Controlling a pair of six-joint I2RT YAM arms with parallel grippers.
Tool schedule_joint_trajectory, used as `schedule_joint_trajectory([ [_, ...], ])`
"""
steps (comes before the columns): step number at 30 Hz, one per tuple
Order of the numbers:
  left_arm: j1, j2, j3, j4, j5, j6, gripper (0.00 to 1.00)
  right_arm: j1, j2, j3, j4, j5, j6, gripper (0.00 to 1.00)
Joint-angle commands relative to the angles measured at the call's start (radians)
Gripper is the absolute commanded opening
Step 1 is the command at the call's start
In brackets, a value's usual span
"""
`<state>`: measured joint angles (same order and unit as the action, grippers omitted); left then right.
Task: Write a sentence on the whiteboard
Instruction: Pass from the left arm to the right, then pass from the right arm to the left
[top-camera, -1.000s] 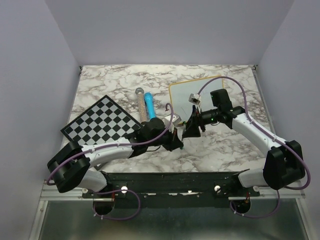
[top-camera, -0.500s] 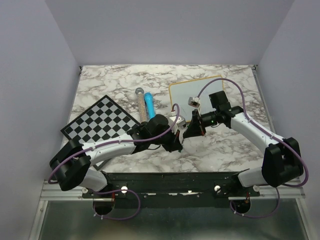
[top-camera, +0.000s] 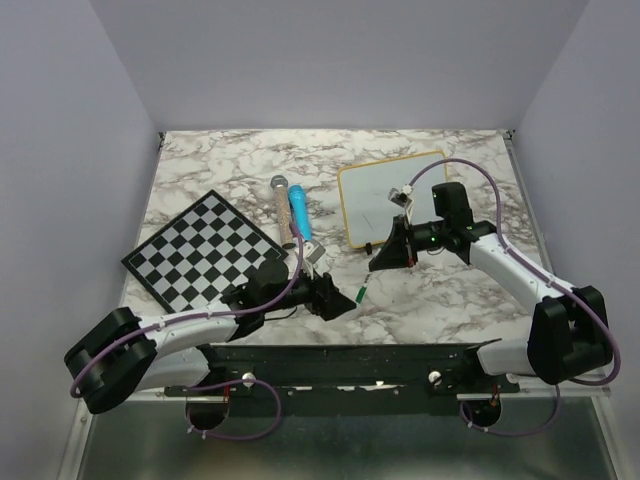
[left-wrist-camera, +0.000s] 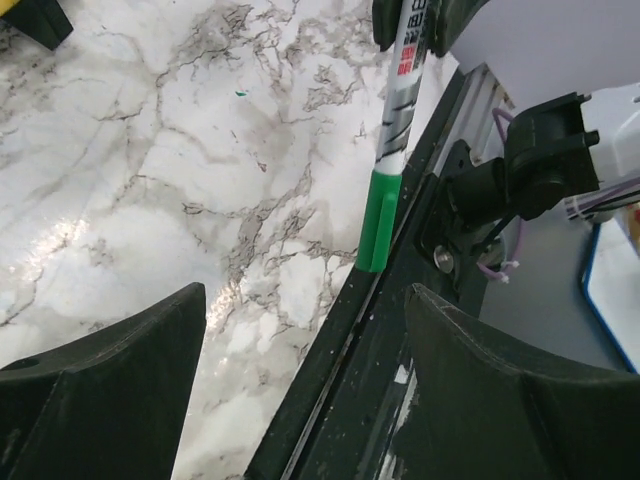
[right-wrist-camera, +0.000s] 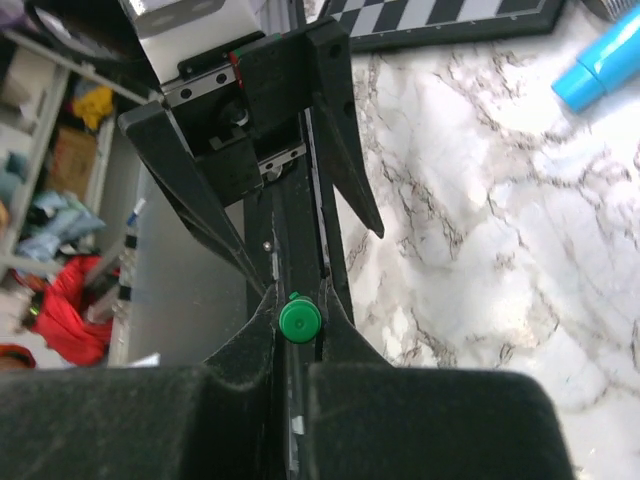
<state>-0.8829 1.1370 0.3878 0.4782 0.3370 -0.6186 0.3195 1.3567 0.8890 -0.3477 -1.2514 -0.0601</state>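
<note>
The marker's tip should be free for writing, so the left gripper should reach the marker and grab its green cap (top-camera: 361, 295) (left-wrist-camera: 379, 222) to pull it off.
The whiteboard (top-camera: 385, 195), white with a light wooden frame, lies at the back right of the marble table. The sentence is out of view; no clear writing shows on the board. My right gripper (top-camera: 383, 258) hovers off the board's near left corner, shut on a marker (top-camera: 360, 291) whose green cap points down toward the arms' bases. The right wrist view shows the marker's other end, also green (right-wrist-camera: 299, 320), end-on between the fingers. My left gripper (top-camera: 338, 299) is open just left of the marker and apart from it. In the left wrist view the marker (left-wrist-camera: 385, 190) hangs beyond the open gripper (left-wrist-camera: 300, 380).
A black-and-white chessboard (top-camera: 205, 250) lies at the left. A blue tube (top-camera: 300, 212) and a tan cylinder (top-camera: 283, 205) lie side by side between the chessboard and the whiteboard. The black base rail (top-camera: 330, 355) runs along the near edge.
The right gripper has shut on the marker. The left gripper has opened, let go of it, and drawn back toward the near left.
</note>
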Motion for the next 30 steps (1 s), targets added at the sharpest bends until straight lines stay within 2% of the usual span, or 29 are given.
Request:
schedule_joint_trajectory([
  [1, 0.001, 0.065, -0.070, 0.408, 0.025, -0.148, 0.85, -0.052, -0.028, -0.082, 0.234, -0.020, 0.293, 0.00],
  [5, -0.005, 0.179, -0.037, 0.588, 0.088, -0.208, 0.81, -0.062, -0.014, -0.097, 0.276, -0.017, 0.345, 0.00],
  [10, -0.016, 0.259, 0.037, 0.599, 0.102, -0.211, 0.72, -0.074, -0.005, -0.111, 0.299, -0.014, 0.374, 0.01],
  [13, -0.018, 0.279, 0.063, 0.548, 0.102, -0.202, 0.58, -0.082, -0.005, -0.114, 0.314, -0.017, 0.387, 0.00],
  [15, -0.018, 0.282, 0.066, 0.545, 0.105, -0.202, 0.44, -0.085, -0.005, -0.116, 0.319, -0.020, 0.390, 0.00],
  [16, -0.018, 0.282, 0.065, 0.542, 0.106, -0.201, 0.42, -0.088, -0.004, -0.116, 0.319, -0.020, 0.391, 0.00],
  [24, -0.016, 0.245, 0.068, 0.429, 0.102, -0.149, 0.45, -0.105, -0.014, -0.130, 0.339, -0.040, 0.419, 0.01],
  [28, -0.016, 0.245, 0.077, 0.389, 0.099, -0.136, 0.43, -0.112, -0.021, -0.136, 0.381, -0.046, 0.428, 0.01],
  [30, -0.018, 0.245, 0.079, 0.392, 0.099, -0.138, 0.40, -0.112, -0.019, -0.139, 0.386, -0.046, 0.431, 0.01],
])
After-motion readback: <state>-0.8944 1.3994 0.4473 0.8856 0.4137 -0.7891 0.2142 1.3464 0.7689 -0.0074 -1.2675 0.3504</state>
